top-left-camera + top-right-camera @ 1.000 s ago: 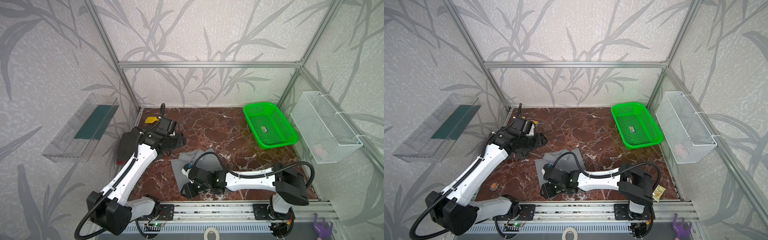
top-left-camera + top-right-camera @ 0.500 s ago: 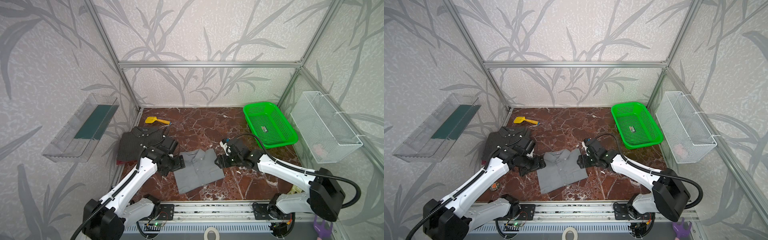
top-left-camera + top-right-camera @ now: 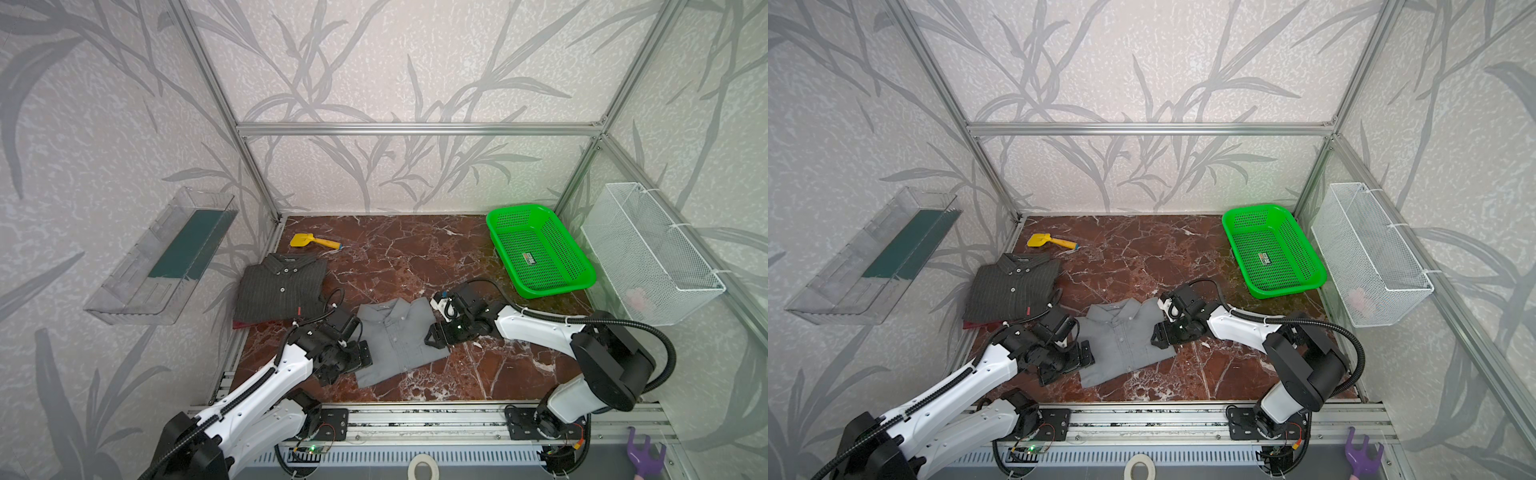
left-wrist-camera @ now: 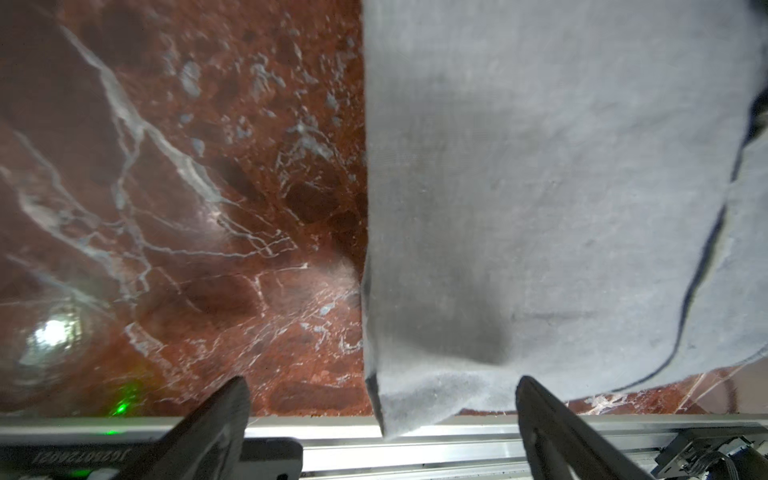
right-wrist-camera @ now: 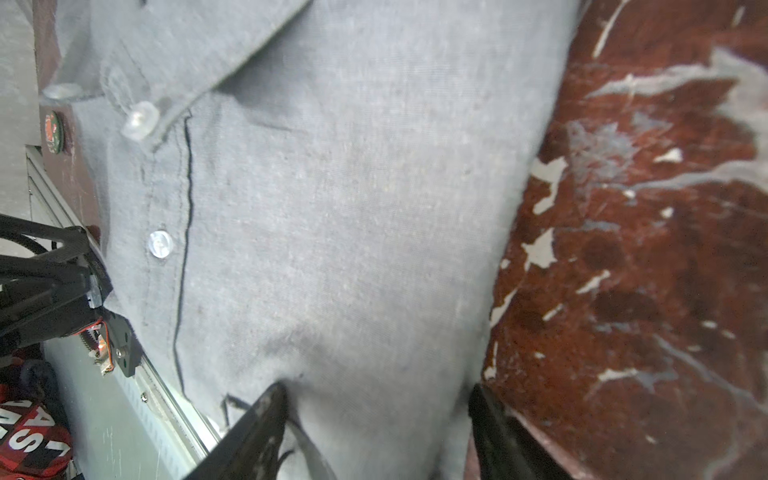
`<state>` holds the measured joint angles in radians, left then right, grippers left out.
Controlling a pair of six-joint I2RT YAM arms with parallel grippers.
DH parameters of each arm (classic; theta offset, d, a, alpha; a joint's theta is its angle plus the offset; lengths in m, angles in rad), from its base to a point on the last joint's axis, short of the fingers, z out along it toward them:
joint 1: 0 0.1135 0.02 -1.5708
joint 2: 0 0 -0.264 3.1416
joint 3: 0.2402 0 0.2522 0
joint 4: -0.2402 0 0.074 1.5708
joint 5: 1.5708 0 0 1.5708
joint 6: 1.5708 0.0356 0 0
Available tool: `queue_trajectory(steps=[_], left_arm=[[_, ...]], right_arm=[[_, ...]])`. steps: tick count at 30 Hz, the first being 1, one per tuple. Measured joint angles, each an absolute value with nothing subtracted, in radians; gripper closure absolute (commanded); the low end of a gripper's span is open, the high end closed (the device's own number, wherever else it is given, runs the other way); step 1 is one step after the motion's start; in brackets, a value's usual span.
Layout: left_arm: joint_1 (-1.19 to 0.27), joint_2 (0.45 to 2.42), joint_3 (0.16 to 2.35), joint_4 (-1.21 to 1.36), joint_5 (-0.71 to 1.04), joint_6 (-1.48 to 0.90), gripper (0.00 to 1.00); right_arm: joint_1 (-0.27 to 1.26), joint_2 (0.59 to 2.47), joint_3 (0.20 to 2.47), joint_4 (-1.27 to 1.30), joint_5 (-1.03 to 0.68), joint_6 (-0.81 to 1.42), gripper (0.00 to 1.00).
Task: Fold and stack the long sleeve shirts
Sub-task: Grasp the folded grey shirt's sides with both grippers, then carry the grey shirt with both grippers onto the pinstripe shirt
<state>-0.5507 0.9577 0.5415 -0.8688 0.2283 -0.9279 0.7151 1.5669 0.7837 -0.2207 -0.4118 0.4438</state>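
Observation:
I next need to grip the folded light-grey shirt with my right gripper by its side edge opposite my left gripper, to stack it flat on the pinstriped shirt.
A light-grey collared shirt lies folded flat, collar to the back, in the middle front of the marble table. My left gripper is at its left edge, open. In the left wrist view a folded corner of the grey shirt lies loose between the spread jaws of the left gripper. My right gripper is at the shirt's right edge, open; its wrist view shows the grey shirt under the right gripper. A dark pinstriped shirt lies folded at the back left on a dark red garment.
A green mesh basket stands at the back right. A yellow toy scoop lies at the back left. A white wire basket hangs on the right wall and a clear shelf on the left. An aluminium rail runs along the front.
The left arm came forward from over the pinstriped shirt to the grey shirt's left edge. The right arm drew back to its right edge. Both jaws widened, and the grey shirt now lies flat.

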Motion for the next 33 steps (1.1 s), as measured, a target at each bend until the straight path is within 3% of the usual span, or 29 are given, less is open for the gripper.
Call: queue_trajectory(steps=[8,14,19,20,21,22,24,31,33], left_arm=[[-0.556,1.055,0.496,-0.73,0.249,-0.934,0.03],[-0.556,1.077,0.486,-0.649,0.255,-0.933,0.22],[-0.555,1.121,0.474,-0.553,0.277,-0.934,0.57],[-0.555,1.127,0.47,-0.535,0.28,-0.934,0.68],[-0.554,1.13,0.467,-0.522,0.281,-0.933,0.93],[-0.554,1.134,0.463,-0.511,0.281,-0.93,1.0],[-0.554,1.139,0.463,-0.501,0.277,-0.926,1.0],[-0.527,1.139,0.497,-0.557,0.223,-0.909,1.0],[-0.502,1.14,0.537,-0.595,0.2,-0.897,1.0]], right_arm=[[0.715,1.592,0.772,-0.184,-0.421,0.443,0.31],[0.715,1.612,0.77,-0.148,-0.44,0.445,0.33],[0.715,1.634,0.769,-0.101,-0.464,0.455,0.41],[0.715,1.637,0.767,-0.091,-0.467,0.458,0.43],[0.716,1.642,0.764,-0.076,-0.472,0.461,0.45],[0.719,1.646,0.761,-0.063,-0.476,0.465,0.49],[0.727,1.655,0.756,-0.041,-0.481,0.47,0.56],[0.786,1.708,0.748,0.049,-0.49,0.524,0.97],[0.815,1.722,0.764,0.063,-0.486,0.551,1.0]])
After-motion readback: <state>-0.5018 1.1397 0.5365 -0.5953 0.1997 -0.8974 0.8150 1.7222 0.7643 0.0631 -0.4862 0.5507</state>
